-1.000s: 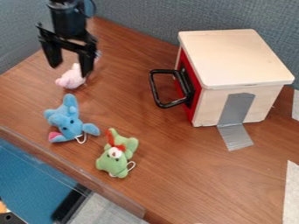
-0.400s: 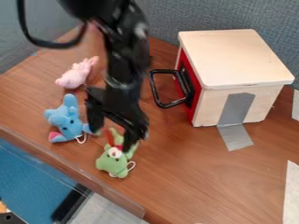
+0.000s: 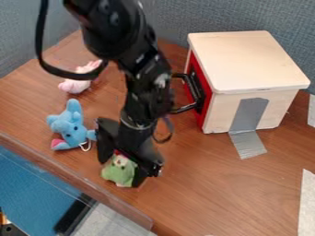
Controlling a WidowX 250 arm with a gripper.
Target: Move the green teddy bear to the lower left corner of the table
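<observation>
My gripper takes hold of the green teddy bear by its body next, to move it to the upper left, past the pink toy.
The black gripper is low over the table, its fingers spread on either side of the green teddy bear. One finger stands by the bear's left side near the blue toy, the other along its right side. The bear lies on the wooden table near the raised front-left edge; its face and lower body show, while the gripper covers its upper part. Whether the fingers touch it I cannot tell.
A blue plush elephant lies just left of the gripper. Behind it is a pink plush toy, partly covered by the arm's cable. A wooden box with a black handle stands at the right, grey tape at its base.
From the upper left, the arm has come forward and right, then down around the green bear. The toys appear to lie where they were.
</observation>
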